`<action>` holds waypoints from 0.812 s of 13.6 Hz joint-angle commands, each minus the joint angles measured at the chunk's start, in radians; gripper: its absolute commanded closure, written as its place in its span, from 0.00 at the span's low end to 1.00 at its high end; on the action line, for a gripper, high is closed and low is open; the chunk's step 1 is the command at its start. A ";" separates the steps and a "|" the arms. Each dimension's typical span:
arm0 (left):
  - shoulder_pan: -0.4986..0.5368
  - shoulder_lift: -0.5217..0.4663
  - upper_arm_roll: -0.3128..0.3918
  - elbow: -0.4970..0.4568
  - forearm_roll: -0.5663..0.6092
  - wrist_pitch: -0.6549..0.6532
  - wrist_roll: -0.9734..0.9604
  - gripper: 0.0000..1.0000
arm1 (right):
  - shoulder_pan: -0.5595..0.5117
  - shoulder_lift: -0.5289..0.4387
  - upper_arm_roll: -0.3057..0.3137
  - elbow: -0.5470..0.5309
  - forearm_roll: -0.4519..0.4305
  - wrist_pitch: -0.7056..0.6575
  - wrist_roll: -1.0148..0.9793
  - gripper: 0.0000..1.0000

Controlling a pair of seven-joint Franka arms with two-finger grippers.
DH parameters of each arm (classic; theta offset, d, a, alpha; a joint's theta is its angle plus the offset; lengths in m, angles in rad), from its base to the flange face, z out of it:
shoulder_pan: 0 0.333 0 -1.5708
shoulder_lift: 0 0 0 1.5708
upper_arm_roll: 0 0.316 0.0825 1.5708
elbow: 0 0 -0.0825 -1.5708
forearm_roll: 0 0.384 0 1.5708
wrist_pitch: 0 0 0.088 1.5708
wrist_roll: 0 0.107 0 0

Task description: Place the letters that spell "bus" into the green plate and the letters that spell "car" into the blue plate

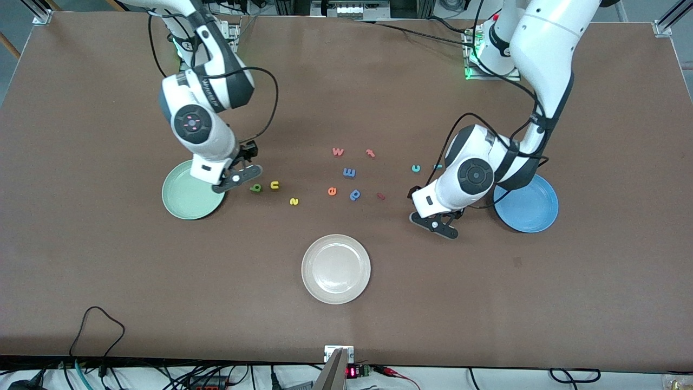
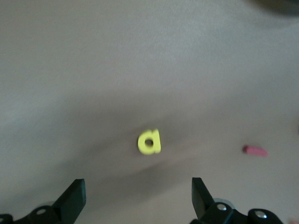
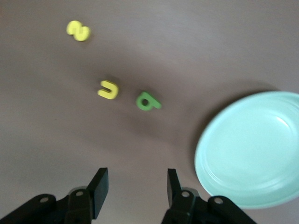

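My left gripper's fingers stop short of the yellow a in the left wrist view, so it is too early to close; moving down about 5 cm toward it comes next.
The green b (image 1: 255,188) (image 3: 148,101), yellow u (image 1: 275,185) (image 3: 108,89) and yellow s (image 1: 294,201) (image 3: 78,31) lie in a row on the table beside the green plate (image 1: 187,201) (image 3: 252,154). My right gripper (image 1: 237,180) (image 3: 136,186) hangs over the plate's rim close to the b, open with nothing between its fingers. The teal c (image 1: 416,168) and teal r (image 1: 437,166) lie near the blue plate (image 1: 530,208). My left gripper (image 1: 435,225) (image 2: 138,198) stands wide open above the yellow a (image 2: 149,142), which the arm hides in the front view.
A white plate (image 1: 335,268) sits nearer the front camera at mid-table. Loose letters lie in the middle: orange w (image 1: 338,151), red t (image 1: 370,153), blue m (image 1: 349,173), orange e (image 1: 332,190), blue p (image 1: 355,194), and a small red piece (image 1: 380,196) (image 2: 254,150).
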 commanded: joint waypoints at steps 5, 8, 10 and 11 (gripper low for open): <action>-0.028 0.071 0.000 0.009 0.084 0.117 0.000 0.13 | -0.016 0.101 -0.014 -0.001 -0.005 0.179 -0.277 0.41; -0.030 0.092 0.000 0.007 0.086 0.155 0.003 0.33 | -0.015 0.146 -0.015 0.000 -0.013 0.288 -0.345 0.41; -0.031 0.100 0.000 0.007 0.086 0.155 0.003 0.41 | -0.021 0.170 -0.015 0.000 -0.069 0.346 -0.374 0.41; -0.033 0.102 0.000 0.007 0.086 0.155 0.003 0.44 | -0.018 0.179 -0.014 0.000 -0.071 0.357 -0.378 0.41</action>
